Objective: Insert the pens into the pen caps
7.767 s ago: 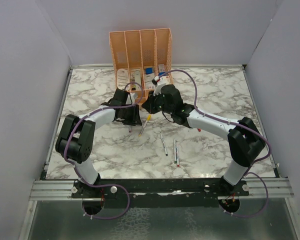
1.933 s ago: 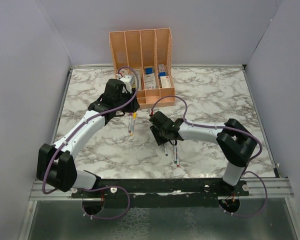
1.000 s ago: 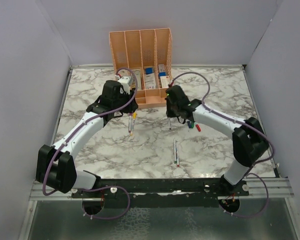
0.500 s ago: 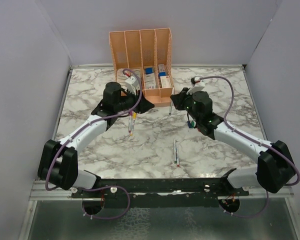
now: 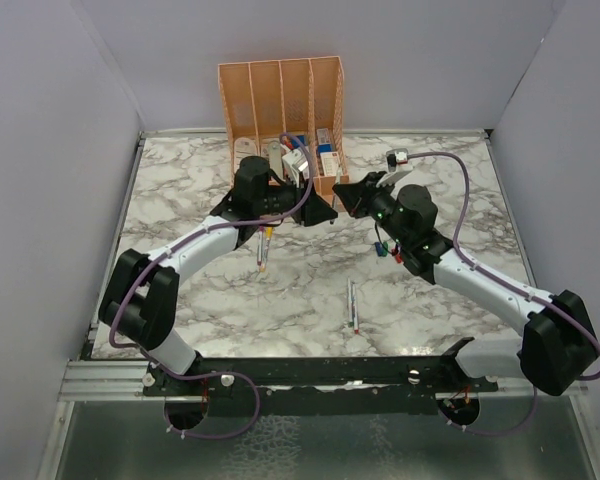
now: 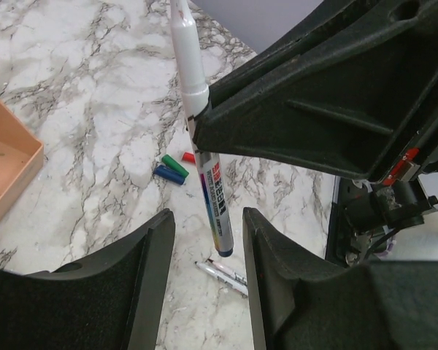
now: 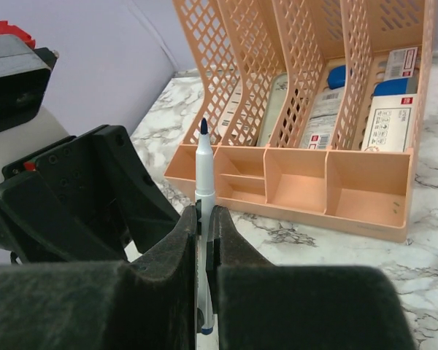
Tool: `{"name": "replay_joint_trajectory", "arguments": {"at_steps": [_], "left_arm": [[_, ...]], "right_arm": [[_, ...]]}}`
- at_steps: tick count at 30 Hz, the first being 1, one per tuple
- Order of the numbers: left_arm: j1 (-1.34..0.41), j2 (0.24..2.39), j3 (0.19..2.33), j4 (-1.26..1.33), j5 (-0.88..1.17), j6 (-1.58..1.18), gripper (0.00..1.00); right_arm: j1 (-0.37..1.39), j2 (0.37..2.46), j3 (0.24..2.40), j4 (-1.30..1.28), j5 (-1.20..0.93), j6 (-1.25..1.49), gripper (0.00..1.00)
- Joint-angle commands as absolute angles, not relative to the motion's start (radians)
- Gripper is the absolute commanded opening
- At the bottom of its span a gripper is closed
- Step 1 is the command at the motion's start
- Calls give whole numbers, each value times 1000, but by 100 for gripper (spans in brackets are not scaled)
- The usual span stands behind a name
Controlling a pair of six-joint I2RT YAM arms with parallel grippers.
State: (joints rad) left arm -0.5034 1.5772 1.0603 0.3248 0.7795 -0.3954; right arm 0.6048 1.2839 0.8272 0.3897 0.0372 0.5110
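My left gripper should grab the pen by its lower end (image 6: pixel 220 227) next. That leaves the dark blue tip free to go into the pen's cap.
My right gripper (image 7: pixel 204 219) is shut on a silver-grey pen (image 7: pixel 204 179) and holds it upright, dark blue tip up. In the top view the right gripper (image 5: pixel 346 193) faces my left gripper (image 5: pixel 320 213) above the table in front of the organiser. My left gripper (image 6: pixel 208 251) is open and empty; the held pen (image 6: pixel 206 171) hangs just ahead of its spread fingers. Green (image 6: pixel 174 165), red (image 6: pixel 188 157) and dark blue (image 6: pixel 168 175) caps lie together on the marble, also seen from above (image 5: pixel 385 250). Two pens (image 5: pixel 353 305) lie at the centre front.
The orange organiser (image 5: pixel 280 110) with white and blue stationery stands at the back, close behind both grippers (image 7: pixel 292 171). Two more pens (image 5: pixel 264 246), one with a yellow end, lie under the left arm. Grey walls enclose the table.
The right gripper took a pen off the table, lifted it and swung it to the right. The left gripper has moved right to face it, and the two now almost meet.
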Motion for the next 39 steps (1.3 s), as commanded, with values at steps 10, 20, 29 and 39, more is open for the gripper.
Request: {"name": "replay_joint_trajectory", "arguments": {"at_steps": [10,20,29,39], "left_arm": [[-528,1615,1123,368,810,-407,41],[-529,1622,1124,382,797,-416,26],[-529,1617,1122,385,762,-420,0],[-527,1594,1056,321,623,-427,0]], "right_arm": [[601,1285,865,400,-42,500,1],[601,1295,867,388,-56,508,1],[601,1298,880,346,-75,495,1],[601,1196,913,194,56,395,29]]}}
